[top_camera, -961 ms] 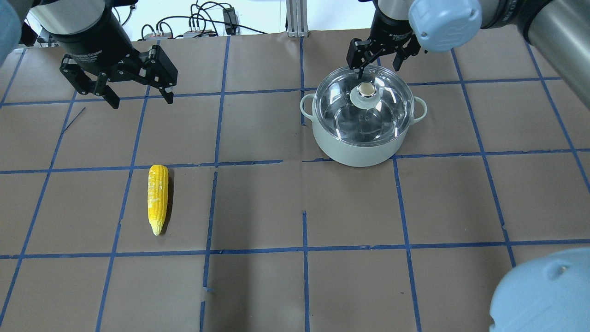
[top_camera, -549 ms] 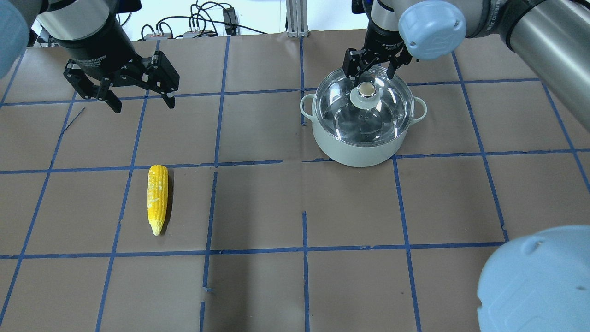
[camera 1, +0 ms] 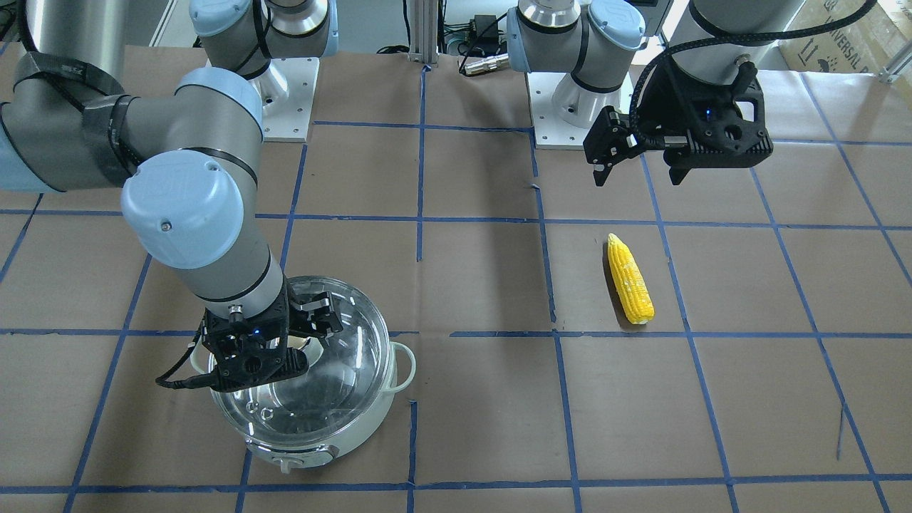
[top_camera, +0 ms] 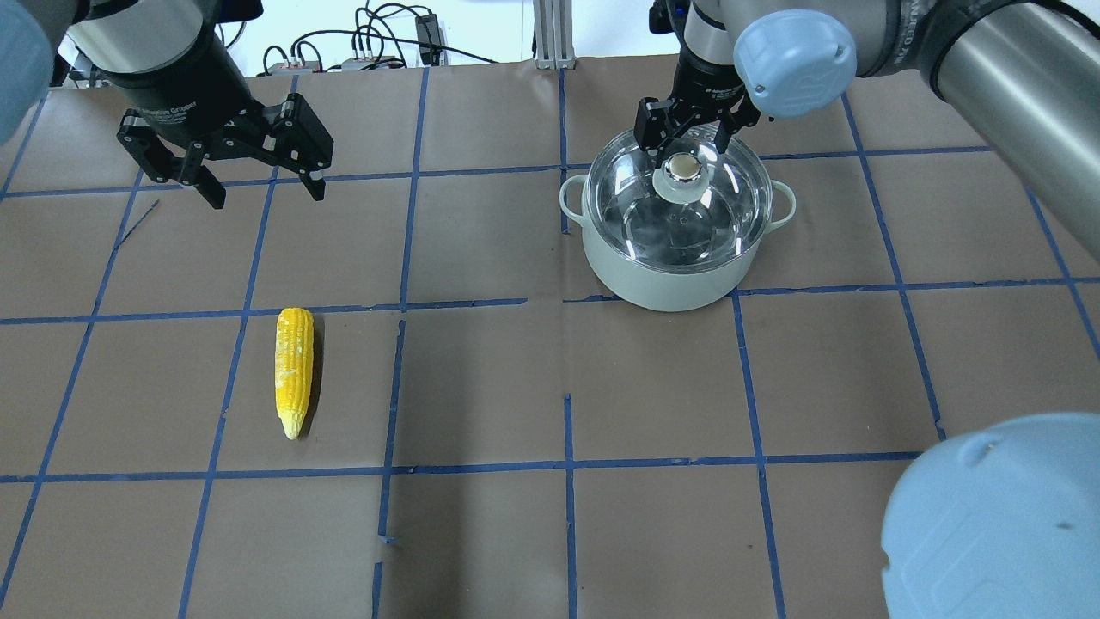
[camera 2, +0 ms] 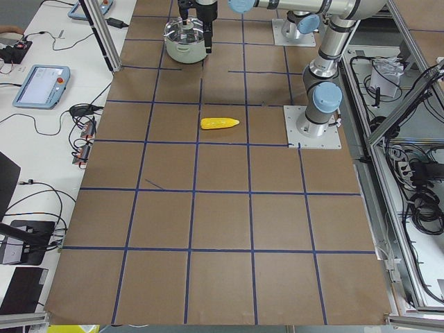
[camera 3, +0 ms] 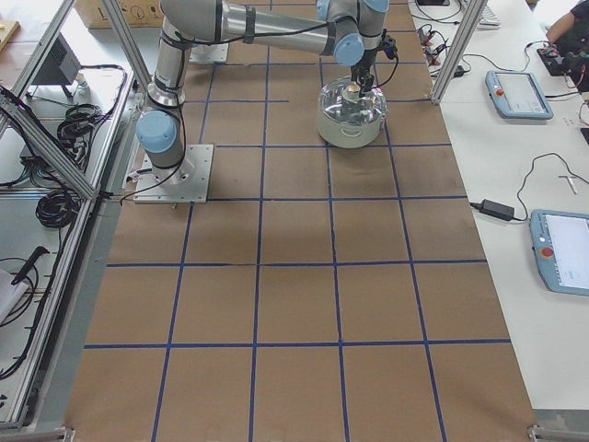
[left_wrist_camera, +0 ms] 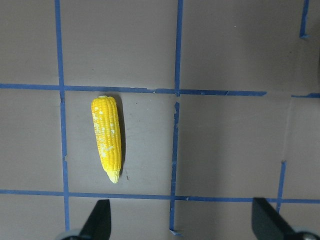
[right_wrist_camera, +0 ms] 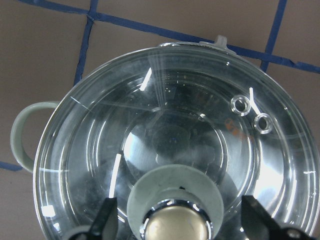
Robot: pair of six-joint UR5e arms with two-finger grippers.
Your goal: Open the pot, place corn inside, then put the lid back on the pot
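The glass lid is wider than my open fingers. My right gripper should next grab it by the narrow beige knob (right_wrist_camera: 176,222) to open the pot.
The pale-green pot (top_camera: 675,266) stands at the back right with its glass lid (top_camera: 687,215) on; it also shows in the front view (camera 1: 370,420). My right gripper (top_camera: 685,144) is open, with a finger on each side of the lid's beige knob (top_camera: 684,165), not shut on it. In the right wrist view the knob (right_wrist_camera: 176,225) sits between the fingertips (right_wrist_camera: 107,220). The yellow corn (top_camera: 294,370) lies on the table at the left, pointed end toward me. My left gripper (top_camera: 265,191) is open and empty, held above the table beyond the corn (left_wrist_camera: 106,139).
The table (top_camera: 516,387) is covered in brown paper with a blue tape grid. Cables and boxes (top_camera: 378,52) lie beyond its far edge. My right arm's elbow (top_camera: 997,524) fills the overhead view's lower right corner.
My right gripper has moved left and down over the lid, so its open fingers now sit beside the knob. My left gripper has shifted slightly. The corn and pot have not moved.
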